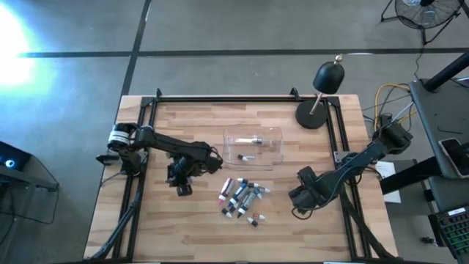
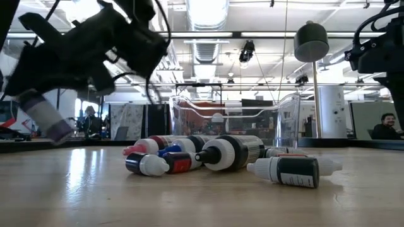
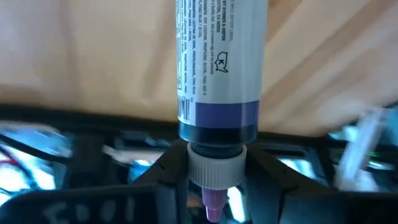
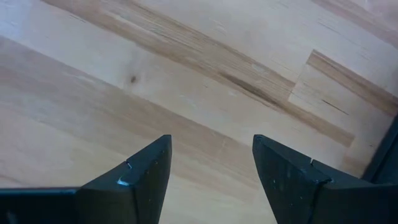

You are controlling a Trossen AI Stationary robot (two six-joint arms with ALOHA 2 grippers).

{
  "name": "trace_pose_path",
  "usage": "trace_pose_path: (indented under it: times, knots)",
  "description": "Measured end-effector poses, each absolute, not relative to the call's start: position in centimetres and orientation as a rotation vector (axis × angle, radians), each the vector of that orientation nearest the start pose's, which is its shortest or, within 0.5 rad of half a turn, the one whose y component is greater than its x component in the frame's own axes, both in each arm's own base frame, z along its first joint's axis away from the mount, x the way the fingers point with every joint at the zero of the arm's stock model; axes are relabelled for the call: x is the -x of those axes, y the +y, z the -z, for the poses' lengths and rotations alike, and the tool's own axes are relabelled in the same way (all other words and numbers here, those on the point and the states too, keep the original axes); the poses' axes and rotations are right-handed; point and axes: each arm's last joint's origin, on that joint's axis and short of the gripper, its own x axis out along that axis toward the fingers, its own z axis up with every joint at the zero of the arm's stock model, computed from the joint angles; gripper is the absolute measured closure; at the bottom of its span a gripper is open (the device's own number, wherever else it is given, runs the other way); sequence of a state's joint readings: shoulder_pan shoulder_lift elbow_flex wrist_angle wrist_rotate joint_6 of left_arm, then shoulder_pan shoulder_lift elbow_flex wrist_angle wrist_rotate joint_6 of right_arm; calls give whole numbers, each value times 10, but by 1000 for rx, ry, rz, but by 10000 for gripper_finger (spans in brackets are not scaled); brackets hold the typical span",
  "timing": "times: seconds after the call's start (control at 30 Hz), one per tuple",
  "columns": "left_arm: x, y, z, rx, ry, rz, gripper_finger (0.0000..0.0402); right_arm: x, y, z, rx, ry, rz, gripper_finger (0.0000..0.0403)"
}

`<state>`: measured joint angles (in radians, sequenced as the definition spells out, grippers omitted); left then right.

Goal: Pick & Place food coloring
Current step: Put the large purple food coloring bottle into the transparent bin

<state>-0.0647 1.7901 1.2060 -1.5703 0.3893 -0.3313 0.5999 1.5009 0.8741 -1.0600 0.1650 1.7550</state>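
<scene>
The purple-banded bottle hangs slanted above the table, so it is too early to let go, and my left gripper should first move it about 9 cm across, away from the transparent bin.
Several small food coloring bottles [image 1: 242, 198] lie in a loose heap on the wooden table, near its middle; the low view shows the heap [image 2: 227, 154] on its sides. My left gripper [image 1: 179, 180] hangs left of the heap, shut on one pale bottle [image 3: 217, 62] with a purple band and a white cap. My right gripper [image 1: 302, 199] stands open to the right of the heap, over bare wood [image 4: 211, 149], with nothing between its fingers. Behind the heap stands a clear tray [image 1: 253, 132] with two bottles lying in it. My left gripper pinches the bottle at its white cap [image 3: 214, 165] between its two fingers [image 3: 165, 171]. The bottle's body runs out past the fingertips, in line with the fingers. In the low view the bottle [image 2: 44, 120] slants downward below the gripper, clear of the table.
A black lamp [image 1: 326, 81] on a round base stands at the far right corner. Black frame rails [image 1: 220, 99] run along the table's far and side edges. Bare wood lies at the near edge and around my right gripper.
</scene>
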Motion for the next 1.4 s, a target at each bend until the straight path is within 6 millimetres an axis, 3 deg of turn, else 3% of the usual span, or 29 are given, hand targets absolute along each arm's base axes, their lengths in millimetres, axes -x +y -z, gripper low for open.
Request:
trace_pose_path:
  times: [0.27,0.57,0.87,1.4]
  knots:
    - [-233,-39,-172,832,2360,-196,314,-187,122,-176,-733,1268,1013,183]
    - [-215,-54,-161,1101,2468,-192,314,-187,121,-176,-703,1227,1019,183]
    - [-206,-55,-154,1126,2500,-260,313,-188,120,-176,-670,1214,999,183]
    - [-205,-66,-144,1088,2471,-265,270,-191,121,-176,-634,1202,950,184]
